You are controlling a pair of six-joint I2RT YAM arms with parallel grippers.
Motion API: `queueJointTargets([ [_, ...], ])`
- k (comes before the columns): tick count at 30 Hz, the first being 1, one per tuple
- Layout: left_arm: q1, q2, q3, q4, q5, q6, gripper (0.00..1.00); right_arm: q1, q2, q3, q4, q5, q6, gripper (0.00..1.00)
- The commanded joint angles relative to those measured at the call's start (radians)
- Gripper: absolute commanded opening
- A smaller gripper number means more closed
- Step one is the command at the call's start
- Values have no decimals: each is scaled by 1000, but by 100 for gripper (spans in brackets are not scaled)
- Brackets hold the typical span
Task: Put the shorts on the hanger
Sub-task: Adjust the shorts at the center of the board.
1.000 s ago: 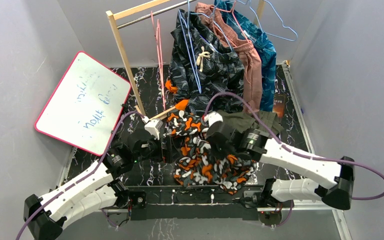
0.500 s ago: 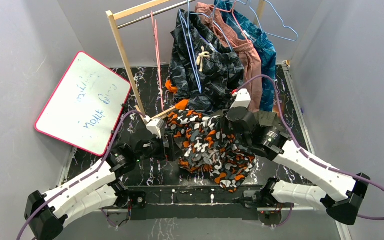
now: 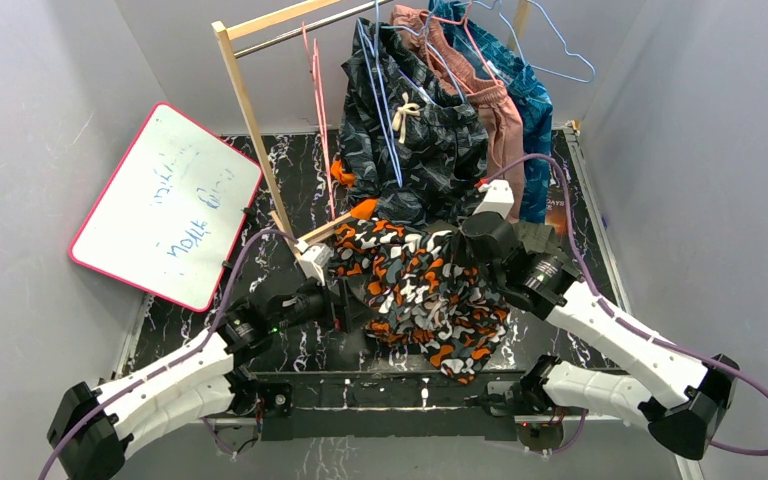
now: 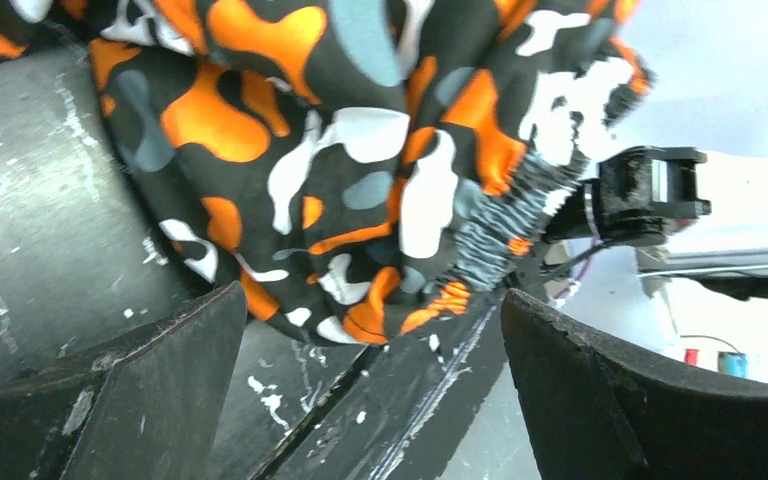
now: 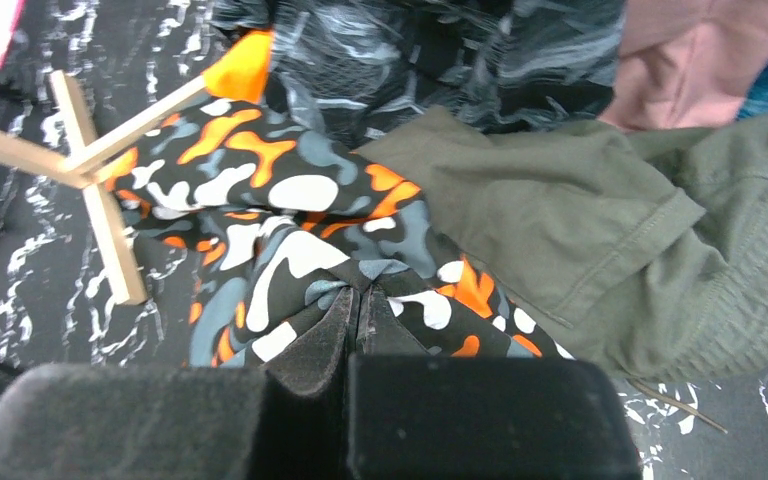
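The left gripper will next take hold of the camouflage shorts' edge [image 4: 368, 322] beside the elastic hem to hang the shorts, and the right gripper already holds another part of them.
The camouflage shorts [image 3: 415, 295] lie bunched on the black marble table between my two arms. My right gripper [image 3: 457, 262] is shut on a fold of them near their far right side; in the right wrist view its fingers [image 5: 358, 318] pinch the fabric [image 5: 260, 250]. My left gripper [image 3: 352, 303] is open at the shorts' left edge. In the left wrist view [image 4: 370, 340] the shorts' elastic hem [image 4: 360, 200] hangs just beyond its spread jaws, not gripped. An empty light-blue wire hanger [image 3: 566, 55] hangs on the rail at the top right.
A wooden clothes rack [image 3: 245, 90] holds navy patterned shorts [image 3: 410, 140], pink shorts [image 3: 500, 120] and pink hangers [image 3: 317, 110]. Olive shorts [image 5: 580, 220] lie under the camouflage pair's right side. The rack's foot [image 5: 100, 190] sits left. A whiteboard [image 3: 165, 200] leans at left.
My right gripper has moved back and to the right with the fabric, stretching the shorts out. My left gripper has shifted slightly nearer and right along their left edge.
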Motion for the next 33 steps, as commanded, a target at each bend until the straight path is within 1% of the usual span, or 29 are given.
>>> queueJointTargets([
  [1, -9, 18, -28, 157, 128, -20, 98, -85, -7, -47, 62, -21, 9, 0],
  [3, -27, 87, -29, 191, 155, -16, 98, -125, -9, -65, 82, -62, 15, 0],
  [8, -128, 185, -3, 192, 38, 40, 98, -150, -6, -71, 87, -114, 19, 0],
  [13, -180, 302, 35, 218, -36, 89, 98, -151, -10, -65, 66, -129, 23, 0],
  [15, -202, 361, 59, 236, -45, 103, 97, -153, -16, -67, 61, -133, 26, 0],
  [16, -213, 389, 68, 247, -50, 110, 94, -154, -19, -66, 56, -134, 27, 0],
  [18, -233, 433, 83, 264, -62, 120, 83, -152, -26, -66, 50, -134, 26, 0],
  [20, -246, 458, 93, 278, -71, 130, 70, -154, -34, -63, 38, -133, 26, 0],
  [23, -254, 436, 101, 274, -103, 145, 43, -155, -51, -51, 14, -135, 14, 0],
  [27, -255, 331, 114, 209, -170, 175, 2, -155, -93, -29, -30, -145, -37, 0],
  [28, -255, 297, 121, 185, -185, 186, 0, -155, -108, -25, -35, -160, -59, 0],
  [29, -256, 267, 129, 163, -201, 197, 0, -154, -125, -20, -39, -182, -88, 6],
  [30, -255, 233, 134, 144, -209, 208, 0, -155, -137, -11, -49, -210, -114, 20],
  [31, -255, 203, 142, 127, -216, 223, 0, -155, -144, 1, -62, -239, -139, 43],
  [32, -255, 177, 149, 113, -222, 230, 0, -153, -148, 16, -76, -272, -167, 62],
  [33, -255, 155, 157, 97, -228, 238, 0, -154, -154, 32, -94, -296, -188, 72],
])
